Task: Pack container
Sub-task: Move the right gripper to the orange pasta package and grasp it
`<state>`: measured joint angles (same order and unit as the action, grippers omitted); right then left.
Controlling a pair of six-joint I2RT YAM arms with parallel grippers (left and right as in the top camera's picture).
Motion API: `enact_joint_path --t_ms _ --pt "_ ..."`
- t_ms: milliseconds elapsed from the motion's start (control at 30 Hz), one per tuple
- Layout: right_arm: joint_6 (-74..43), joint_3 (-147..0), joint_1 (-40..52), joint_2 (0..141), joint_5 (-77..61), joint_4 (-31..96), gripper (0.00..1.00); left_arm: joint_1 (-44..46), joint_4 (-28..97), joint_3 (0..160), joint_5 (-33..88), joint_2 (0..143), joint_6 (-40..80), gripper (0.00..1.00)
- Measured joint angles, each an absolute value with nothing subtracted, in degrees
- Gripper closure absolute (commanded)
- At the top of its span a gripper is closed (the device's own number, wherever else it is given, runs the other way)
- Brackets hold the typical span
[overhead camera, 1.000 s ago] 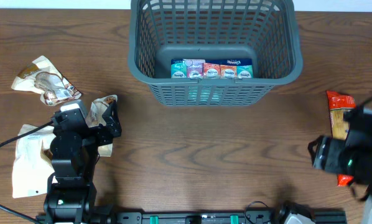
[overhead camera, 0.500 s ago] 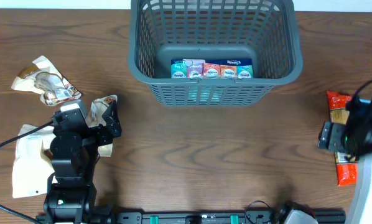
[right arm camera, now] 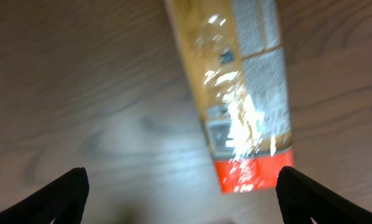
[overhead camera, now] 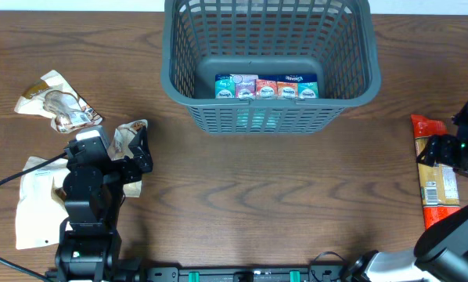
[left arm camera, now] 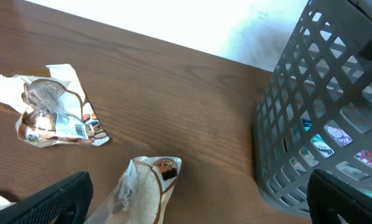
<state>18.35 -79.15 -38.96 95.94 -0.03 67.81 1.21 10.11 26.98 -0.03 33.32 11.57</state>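
I will next grab the long red and orange packet by its narrow middle (overhead camera: pixel 435 172) (right arm camera: pixel 239 70) with my right gripper, to pack it flat. Both ends of the packet stay free.
The container (overhead camera: pixel 265 117) is a dark grey slotted basket at the table's far centre. A row of colourful packets (overhead camera: pixel 265 86) lies on its floor. It also shows at the right of the left wrist view (left arm camera: pixel 323 124). My left gripper (overhead camera: pixel 131 153) is open over a tan snack packet (left arm camera: pixel 145 190), its fingers (left arm camera: pixel 55 202) wide on either side. My right gripper (overhead camera: pixel 462 149) is at the table's right edge, open above a long red and orange packet (overhead camera: pixel 433 176). The right wrist view is blurred; the packet (right arm camera: pixel 242 93) lies ahead of the gripper (right arm camera: pixel 186 199), nearer the right finger.
A crumpled brown and white packet (overhead camera: pixel 58 102) lies at the far left and shows in the left wrist view (left arm camera: pixel 49 112). A flat white packet (overhead camera: pixel 32 200) lies beside the left arm. The left arm's cable runs off the table's left edge.
The right arm has moved from the front right corner away and to the right, uncovering the red and orange packet. The left arm and all packets have stayed still.
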Motion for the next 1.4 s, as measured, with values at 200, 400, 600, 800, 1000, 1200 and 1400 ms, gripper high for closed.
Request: enact_joint_path --t_ms 200,400,600,800,1000,1200,1400 --pt "21.5 -79.4 -42.0 99.7 -3.5 61.2 0.16 1.2 10.1 27.0 0.0 33.3 11.6 0.01" --pt "29.8 -79.4 -42.3 100.3 -7.2 58.2 0.12 1.2 10.1 27.0 0.0 33.3 11.6 0.01" --pt "37.3 -79.5 -42.9 101.1 -7.8 57.5 0.12 1.2 10.1 27.0 0.0 33.3 11.6 0.01" --pt "39.6 -79.5 -44.6 104.6 -5.7 57.2 0.12 1.2 10.1 27.0 0.0 33.3 11.6 0.01" --pt "40.2 -79.5 -44.7 109.2 -4.3 56.7 0.12 1.2 10.1 27.0 0.0 33.3 11.6 0.01" --pt "40.4 -79.5 -44.7 112.2 -3.8 55.4 0.12 1.2 10.1 27.0 0.0 33.3 11.6 0.01" --pt "40.4 -79.5 -44.7 115.1 -3.4 53.9 0.13 1.2 10.1 27.0 -0.1 33.3 11.6 0.02"
